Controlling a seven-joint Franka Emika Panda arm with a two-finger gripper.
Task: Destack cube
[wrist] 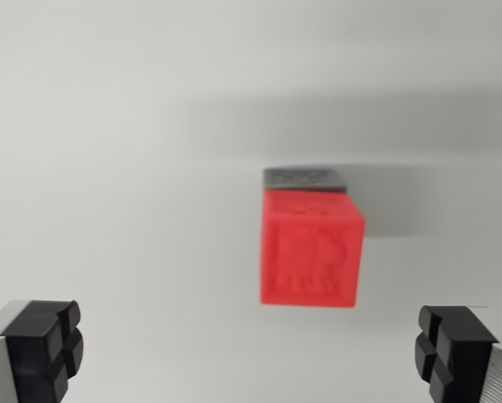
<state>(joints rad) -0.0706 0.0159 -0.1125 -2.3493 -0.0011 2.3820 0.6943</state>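
Observation:
Next, my gripper grabs the red cube (311,250) by its opposite sides, to destack the cubes.
A red cube (311,250) with an embossed figure on its top face sits near the middle of the wrist view. Behind it a grey cube (305,177) shows only as a thin strip; the red one covers most of it. My gripper (249,353) is open, its black fingertips (43,346) at the lower left and lower right corners, spread wide. The red cube lies above the gap between them, clear of both fingers.
The red cube sits on the grey one, which lies on a plain white surface (117,168). A soft shadow falls to the wrist view's right of them.

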